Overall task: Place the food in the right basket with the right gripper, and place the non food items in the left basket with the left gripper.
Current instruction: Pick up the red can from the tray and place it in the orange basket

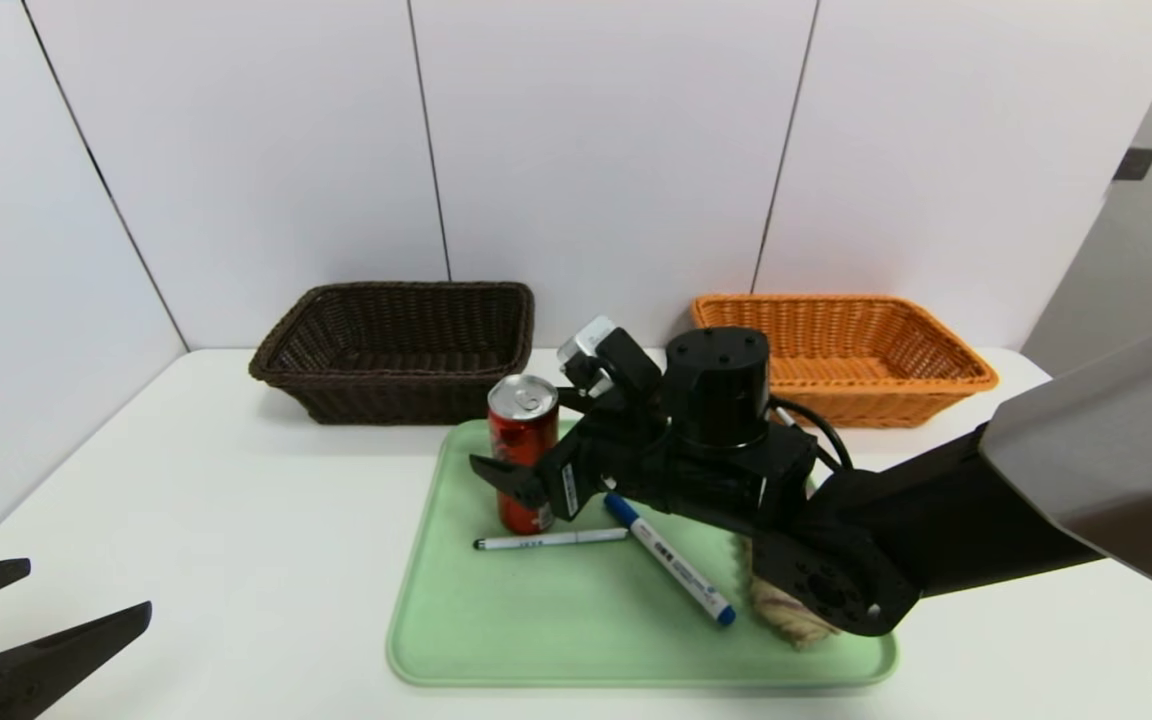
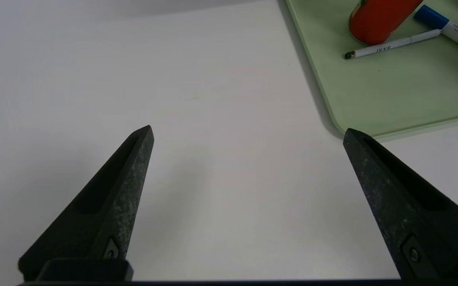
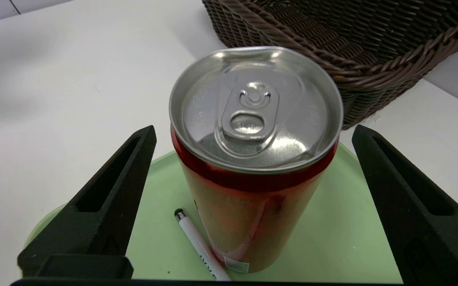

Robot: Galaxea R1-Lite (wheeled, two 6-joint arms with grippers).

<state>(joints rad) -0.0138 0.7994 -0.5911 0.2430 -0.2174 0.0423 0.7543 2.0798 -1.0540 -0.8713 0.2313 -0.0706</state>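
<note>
The drink should go in the orange basket (image 1: 850, 340), so my right gripper should next grab the red can by its upper body below the silver lid (image 1: 519, 437).
A red drink can (image 1: 524, 420) stands upright at the back left of the green tray (image 1: 556, 630). My right gripper (image 1: 521, 470) is open, one finger on each side of the can (image 3: 249, 206), not touching it in the right wrist view. A thin white pen (image 1: 551, 540) lies against the can's base, and a blue-capped marker (image 1: 671, 560) lies beside it. A pale bread-like piece (image 1: 781, 610) shows partly under the right arm. My left gripper (image 1: 86, 588) hangs open and empty over bare table at the near left.
A dark brown wicker basket (image 1: 416, 287) stands behind the tray on the left and an orange wicker basket (image 1: 886, 385) on the right, both against the white wall. The right arm stretches across the tray's right half.
</note>
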